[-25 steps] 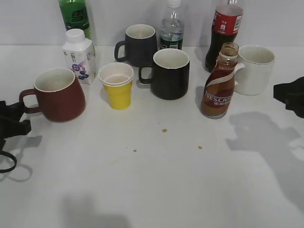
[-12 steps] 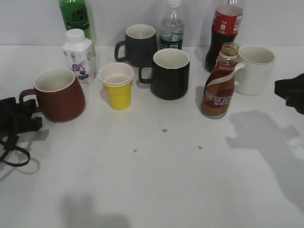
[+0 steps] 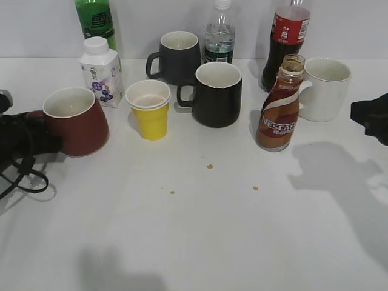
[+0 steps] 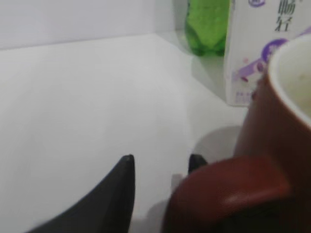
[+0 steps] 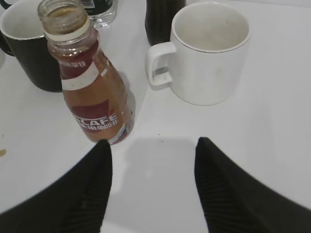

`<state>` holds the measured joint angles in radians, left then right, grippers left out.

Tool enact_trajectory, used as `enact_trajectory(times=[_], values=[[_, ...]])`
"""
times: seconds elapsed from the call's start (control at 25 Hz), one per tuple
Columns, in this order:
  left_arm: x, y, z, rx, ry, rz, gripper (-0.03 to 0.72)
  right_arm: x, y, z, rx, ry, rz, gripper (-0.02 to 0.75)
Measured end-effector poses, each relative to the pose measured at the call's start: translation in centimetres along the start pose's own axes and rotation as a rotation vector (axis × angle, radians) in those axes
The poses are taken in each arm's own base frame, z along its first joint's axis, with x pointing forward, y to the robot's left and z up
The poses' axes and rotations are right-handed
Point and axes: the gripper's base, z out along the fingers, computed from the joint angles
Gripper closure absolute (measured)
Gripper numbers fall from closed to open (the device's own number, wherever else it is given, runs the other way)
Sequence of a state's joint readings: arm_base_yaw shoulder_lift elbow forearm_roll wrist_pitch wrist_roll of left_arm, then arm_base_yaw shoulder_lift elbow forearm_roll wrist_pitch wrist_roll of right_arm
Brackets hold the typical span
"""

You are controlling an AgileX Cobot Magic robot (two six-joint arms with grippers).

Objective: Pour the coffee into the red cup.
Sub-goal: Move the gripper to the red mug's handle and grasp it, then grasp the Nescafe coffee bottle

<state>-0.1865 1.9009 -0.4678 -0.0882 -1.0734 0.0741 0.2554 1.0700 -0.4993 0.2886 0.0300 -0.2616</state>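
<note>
My left gripper needs to grab the red cup by its handle next, to hold the cup ready for the coffee.
The red cup stands at the left, handle pointing left. My left gripper is open at that handle. In the left wrist view the cup fills the right side, and its handle lies against the right finger of the gripper, hiding part of it. The coffee bottle stands uncapped and upright at the right, in front of a white mug. My right gripper is open and empty to the right of it. In the right wrist view the bottle stands just beyond the left finger of the gripper.
A yellow paper cup, a black mug and a dark mug stand mid-table. A milk carton, a green bottle, a water bottle and a cola bottle line the back. Crumbs dot the table.
My left gripper has moved up and to the right, from short of the red cup to its handle. The right gripper has barely moved.
</note>
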Motion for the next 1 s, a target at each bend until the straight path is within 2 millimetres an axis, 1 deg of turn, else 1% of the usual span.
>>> enact_trajectory(times=[0.16,0.32,0.4,0.52,0.6,0.64,0.72,0.8,0.84,1.0], values=[[-0.1,-0.2,1.5,0.013,-0.029,0.007,0.475,0.0,0.0,0.0,0.001,0.000,-0.025,0.328],[-0.3,-0.5,2.3,0.035,-0.049,0.018,0.602,0.0,0.0,0.0,-0.001,0.000,-0.044,0.328],[-0.3,-0.5,2.3,0.033,-0.052,0.018,0.604,0.0,0.5,0.0,-0.020,0.000,-0.071,0.328],[-0.4,-0.5,2.3,0.035,-0.056,0.019,0.606,0.2,2.1,0.3,-0.084,0.000,-0.158,0.325],[-0.6,-0.5,1.6,0.039,-0.050,0.021,0.607,0.4,3.1,0.8,-0.117,-0.005,-0.193,0.301],[-0.7,-0.6,1.1,0.044,-0.040,0.025,0.610,0.5,3.3,1.4,-0.122,-0.008,-0.204,0.275],[-1.3,-0.7,-0.1,0.054,-0.036,0.030,0.613,0.6,3.5,2.3,-0.118,-0.027,-0.201,0.197],[-2.1,-1.1,-1.4,0.071,-0.049,0.036,0.615,1.1,3.6,3.6,-0.112,-0.015,-0.183,0.127],[-2.7,-1.3,-2.0,0.079,-0.065,0.037,0.615,1.4,3.7,4.3,-0.108,-0.008,-0.171,0.106],[-4.3,-2.1,-4.4,0.117,-0.121,0.041,0.615,2.0,3.8,6.3,-0.095,-0.033,-0.133,0.086]])
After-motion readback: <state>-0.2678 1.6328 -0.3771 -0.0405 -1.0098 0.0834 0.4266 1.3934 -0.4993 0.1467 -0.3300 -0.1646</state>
